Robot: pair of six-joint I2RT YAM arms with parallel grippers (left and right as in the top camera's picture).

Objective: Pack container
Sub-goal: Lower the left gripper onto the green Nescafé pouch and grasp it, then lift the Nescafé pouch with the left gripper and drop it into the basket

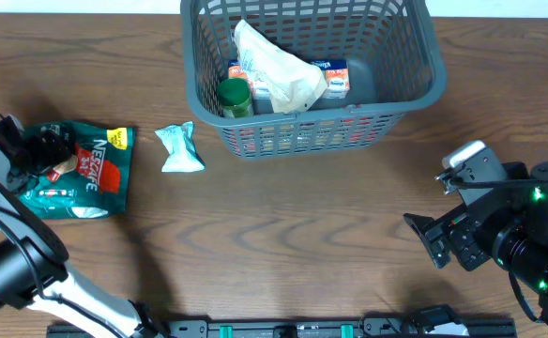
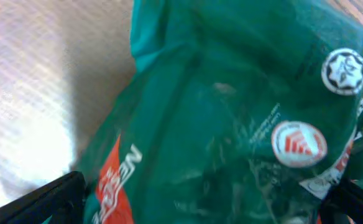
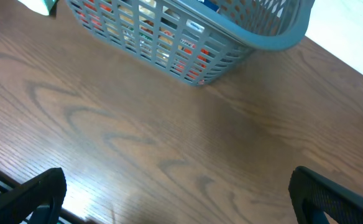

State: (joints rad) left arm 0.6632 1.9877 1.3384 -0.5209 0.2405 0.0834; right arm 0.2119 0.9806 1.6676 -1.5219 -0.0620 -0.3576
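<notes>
Next, my left gripper grips the green Nescafe pouch (image 1: 86, 174) across its end farthest from the container, so the rest goes in first.
The dark grey lattice container (image 1: 415, 99) stands at the back middle of the table. It holds a green-lidded jar (image 1: 235, 97), a white bag (image 1: 279, 70) and cartons (image 1: 335, 80). It also shows at the top of the right wrist view (image 3: 281, 40). A green Nescafe pouch (image 1: 86, 174) lies flat at the left. My left gripper (image 1: 44, 150) is low over the pouch's left end. In the left wrist view its fingers (image 2: 200, 205) are spread wide, with the pouch (image 2: 231, 124) between them. My right gripper (image 1: 429, 239) is open and empty over bare table at the right (image 3: 181, 193).
A small light-blue packet (image 1: 178, 148) lies between the pouch and the container's front left corner. The wooden table (image 1: 283, 235) runs across the front. A dark rail (image 1: 283, 329) edges the table's front.
</notes>
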